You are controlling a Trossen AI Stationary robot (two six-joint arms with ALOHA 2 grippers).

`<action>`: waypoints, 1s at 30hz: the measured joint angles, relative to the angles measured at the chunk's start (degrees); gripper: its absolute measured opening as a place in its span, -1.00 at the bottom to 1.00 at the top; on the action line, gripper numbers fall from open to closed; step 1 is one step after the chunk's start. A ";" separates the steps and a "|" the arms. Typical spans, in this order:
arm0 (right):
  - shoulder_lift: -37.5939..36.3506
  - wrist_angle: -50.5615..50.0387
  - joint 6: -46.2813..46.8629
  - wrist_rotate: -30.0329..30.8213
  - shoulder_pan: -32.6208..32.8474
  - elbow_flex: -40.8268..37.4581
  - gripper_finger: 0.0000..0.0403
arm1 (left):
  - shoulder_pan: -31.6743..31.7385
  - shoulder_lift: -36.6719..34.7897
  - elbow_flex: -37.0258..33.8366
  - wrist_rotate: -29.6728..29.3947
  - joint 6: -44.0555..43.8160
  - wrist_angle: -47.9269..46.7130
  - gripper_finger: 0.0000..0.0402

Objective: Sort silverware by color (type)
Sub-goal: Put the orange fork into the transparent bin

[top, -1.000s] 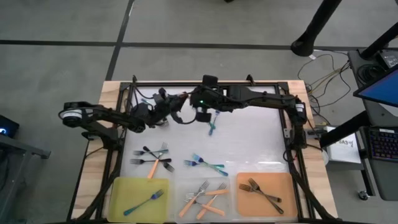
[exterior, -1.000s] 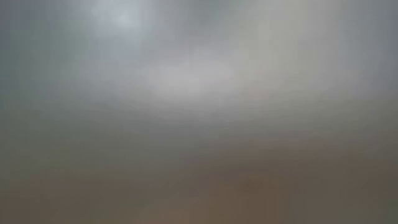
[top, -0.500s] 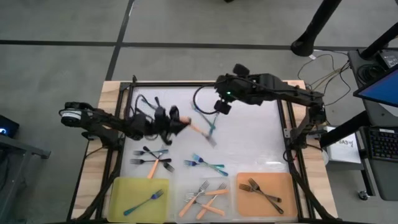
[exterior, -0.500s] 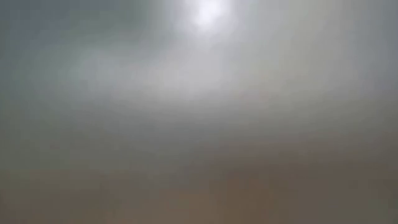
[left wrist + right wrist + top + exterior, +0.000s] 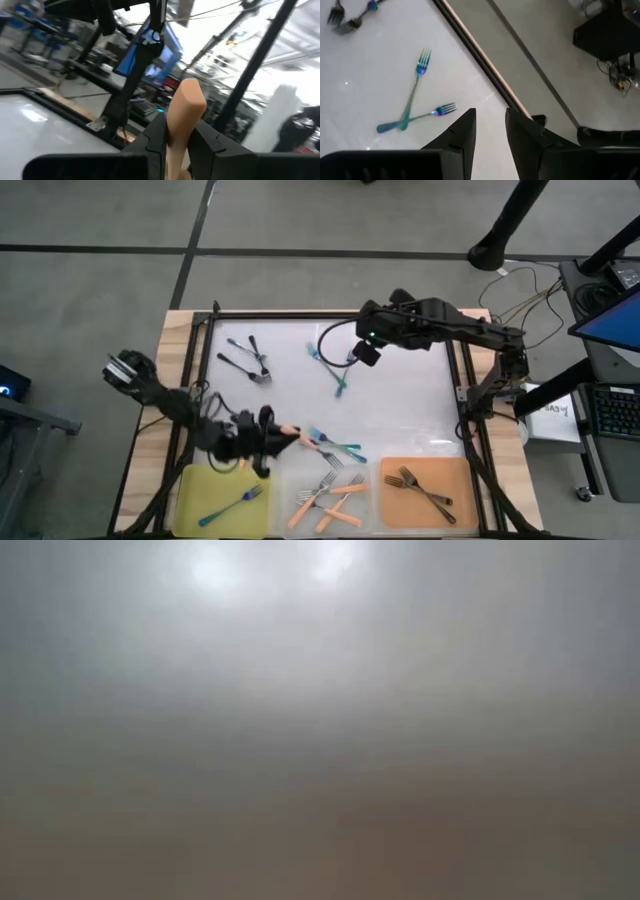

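Note:
My left gripper should move the fork's orange handle about 12 cm across, over the middle tray, and lower it about 10 cm before releasing it, since the handle still hangs short of that tray in the high view.
My left gripper [image 5: 270, 440] is over the table's near middle, shut on an orange-handled fork [image 5: 289, 432], just left of a few blue-teal forks [image 5: 335, 445] lying flat. My right gripper [image 5: 364, 354] hovers over the far middle, open and empty [image 5: 490, 125]. Beside it two blue-teal forks [image 5: 336, 370] lie crossed [image 5: 412, 110]. Two dark forks [image 5: 250, 360] lie at the far left. The low view shows only blur. My left gripper pinches the orange fork's handle [image 5: 176, 137] between its two fingers [image 5: 155, 137]. The fork's tines stick out past the fingertips toward the table's right. The fork looks lifted off the table.
Three trays line the near edge: a yellow-green one [image 5: 200, 485] with a blue-teal fork, a clear middle one [image 5: 300, 475] with orange-handled forks, an orange one [image 5: 460, 480] with dark forks. A black frame rail [image 5: 455, 380] borders the work area. My left arm covers the near-left table.
My left gripper has travelled from the far middle toward the near edge, carrying the orange-handled fork, and now covers the forks at near left. My right gripper has drawn back toward the right, away from the crossed blue-teal forks. The dark forks at far left have come into view.

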 joint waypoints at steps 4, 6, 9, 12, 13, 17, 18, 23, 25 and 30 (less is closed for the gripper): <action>1.14 0.02 0.74 -0.06 0.00 -1.74 -0.56 | -3.28 7.73 8.41 -6.22 2.94 -2.19 -0.83; 1.53 -0.02 1.69 -0.27 0.00 -2.81 -0.58 | -4.81 10.58 11.84 -10.67 4.63 -2.84 -0.83; 1.53 -0.01 3.36 -1.51 0.00 -5.11 -0.58 | -7.37 13.53 15.79 -16.22 7.07 -2.83 -0.83; 1.34 -0.11 4.80 -2.95 0.00 -8.04 -0.57 | -9.87 16.05 18.73 -20.15 7.94 -2.78 -0.83; 1.34 -0.07 5.23 -2.99 0.00 -8.92 -0.57 | -10.49 16.99 19.58 -21.53 7.89 -2.78 -0.83; 1.18 -0.04 5.97 -2.97 0.00 -12.41 -0.55 | -11.19 21.68 22.50 -23.55 4.70 -2.82 -0.83; 1.19 0.02 6.22 -2.96 0.00 -13.20 -0.55 | -11.19 22.90 23.11 -23.54 3.54 -2.82 -0.83; 1.21 0.05 7.66 -2.99 0.01 -15.97 -0.58 | -11.16 28.16 24.59 -26.86 -2.58 -2.74 -0.78; 1.22 0.03 8.48 -3.03 0.19 -16.15 -0.60 | -11.16 29.43 25.13 -27.12 -4.17 -2.58 -0.76; 1.23 0.08 8.93 -3.22 0.63 -16.15 -0.61 | -11.40 32.26 26.23 -26.58 -6.58 -2.65 -0.76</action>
